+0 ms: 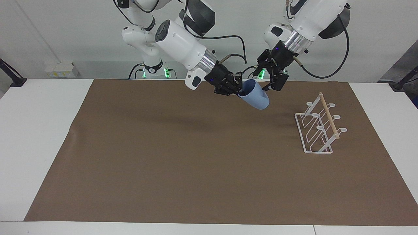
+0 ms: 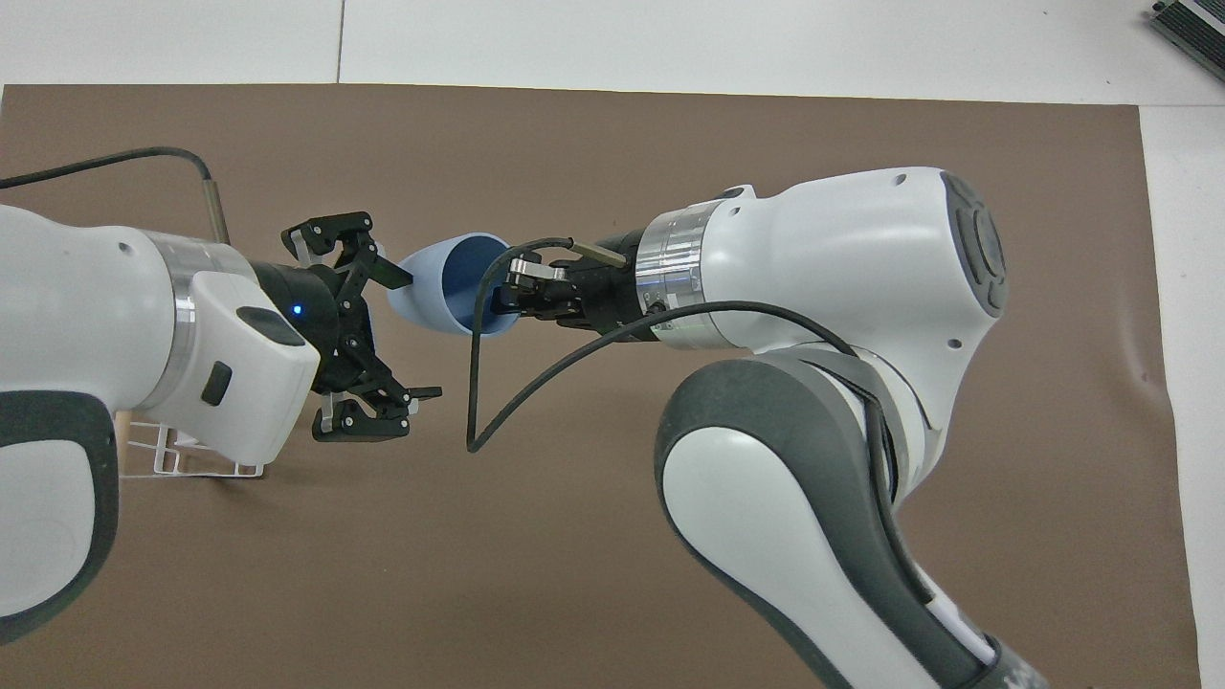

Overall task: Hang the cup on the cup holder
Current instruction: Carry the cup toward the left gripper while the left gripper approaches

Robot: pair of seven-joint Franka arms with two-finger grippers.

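Observation:
I should move my left gripper about 4 cm toward the cup and lower it about 2 cm first, as one finger touches the cup's base (image 2: 412,297) and the other is over the brown mat. My left gripper would miss the cup's base if it closed now.
The light-blue cup (image 1: 256,97) hangs tilted in the air over the brown mat, its narrow base pointing toward the left arm's end of the table. My right gripper (image 1: 240,89) is shut on the cup's rim, one finger inside the mouth (image 2: 478,287). Close beside the cup's base (image 2: 412,297) my left gripper (image 1: 270,83) stands open. One of its fingertips (image 2: 394,277) lies right at the base and the other is well apart from it; nothing is held. The white wire cup holder (image 1: 318,130) stands on the mat, and in the overhead view the left arm covers most of the cup holder (image 2: 191,466).
A brown mat (image 1: 196,163) covers most of the white table (image 1: 36,137). A black cable (image 2: 536,383) loops down from the right wrist. Both arms reach over the strip of mat nearest the robots.

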